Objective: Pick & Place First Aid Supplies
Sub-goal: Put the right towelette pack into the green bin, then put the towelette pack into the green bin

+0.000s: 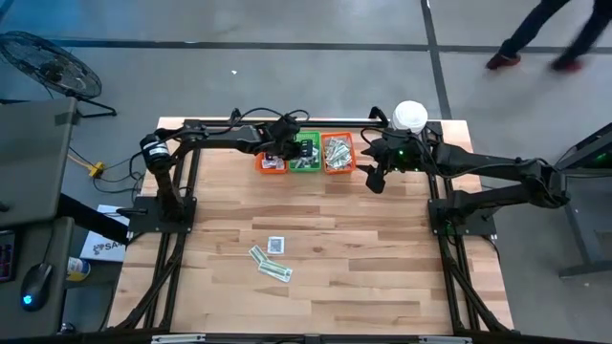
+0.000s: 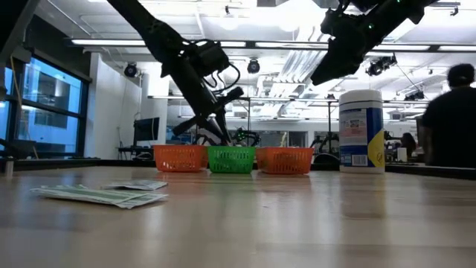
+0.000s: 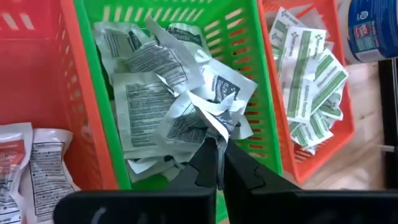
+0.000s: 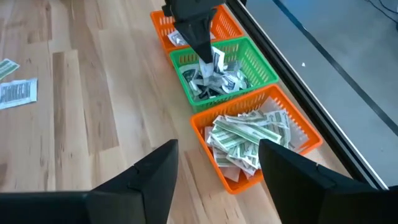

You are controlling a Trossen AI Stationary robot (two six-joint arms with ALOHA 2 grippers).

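My left gripper needs to open: the crumpled packet (image 3: 214,121) hangs between the green basket's sides and would fall onto the pile inside.
My left gripper (image 3: 217,163) is shut on a crumpled white packet with dark print (image 3: 208,115) over the green basket (image 4: 261,62), which holds a pile of similar packets. The right-hand orange basket (image 4: 292,134) holds green-and-white strips (image 4: 245,140). The left-hand orange basket (image 3: 37,93) holds a few white packets. One squarish white packet (image 1: 276,245) and two green strips (image 1: 268,264) lie flat on the table's middle. My right gripper (image 4: 214,180) hangs open above the table, near the right orange basket, with nothing between its fingers. My left gripper pinches the white packet by one crumpled edge (image 3: 214,130) between its two fingertips. The fingers slant down from the table's left and near side. The packet sticks out beyond the tips over the green basket's pile; whether it touches that pile I cannot tell.
A big white tub with a blue label (image 1: 410,117) stands at the table's far right, behind my right arm. The three baskets stand in a row along the far edge. People move in the room beyond the table.
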